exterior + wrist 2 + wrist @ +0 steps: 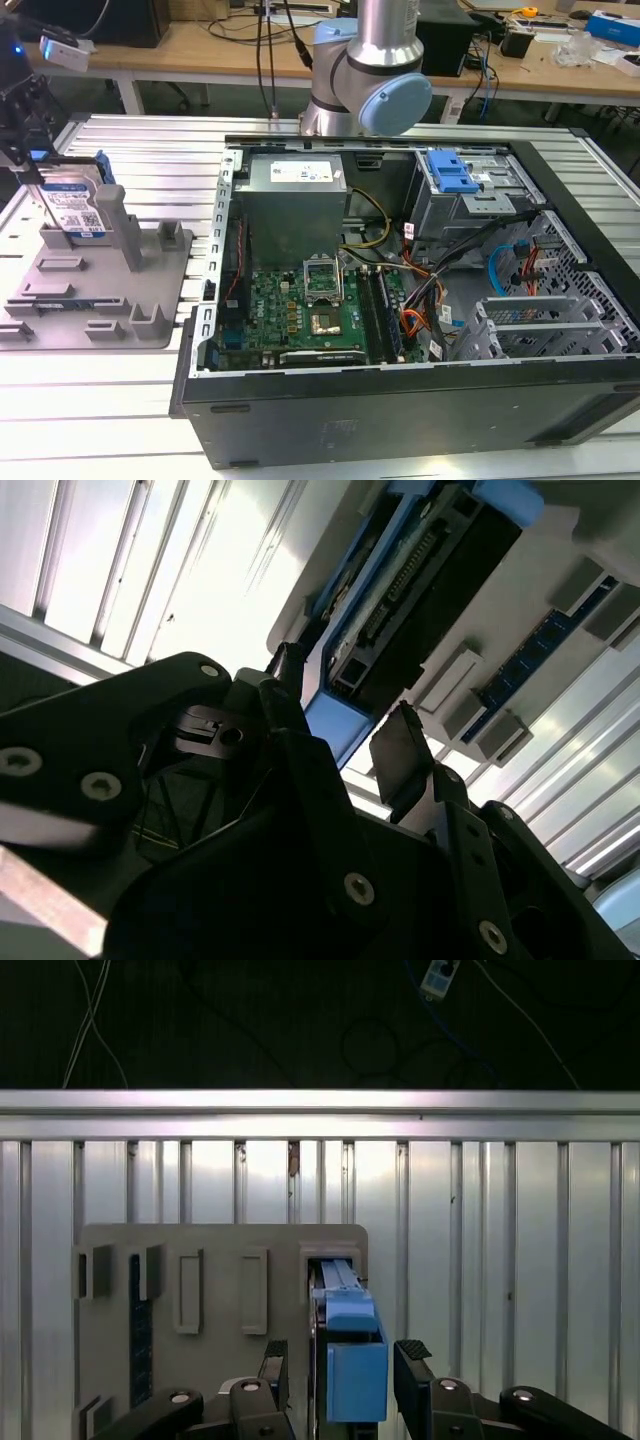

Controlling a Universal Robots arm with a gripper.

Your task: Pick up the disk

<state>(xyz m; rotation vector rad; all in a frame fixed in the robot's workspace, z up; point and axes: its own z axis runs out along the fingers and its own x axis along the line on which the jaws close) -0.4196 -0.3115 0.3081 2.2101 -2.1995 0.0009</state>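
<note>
My gripper should close now and would hold the disk, with fingers on both sides of the disk's blue side bar [355,1365].
The disk [76,206] stands on edge in a slot of the grey fixture plate [105,285] at the exterior view's left, its white-and-blue label facing the camera. My gripper [33,172] hangs over its left end. In the first wrist view the disk's blue side rail [355,1365] runs between my two dark fingers [412,1358], with a narrow gap on each side. In the second wrist view the same blue-edged disk [400,590] lies between the finger pads [400,752]. The gripper [342,1356] is open and straddles the disk.
An open computer case [400,300] with motherboard and cables sits in the middle of the slatted aluminium table [150,140]. A blue-handled drive cage [450,175] is at its back right. The arm's base [365,80] rises behind the case. Upright posts [115,225] stand on the fixture beside the disk.
</note>
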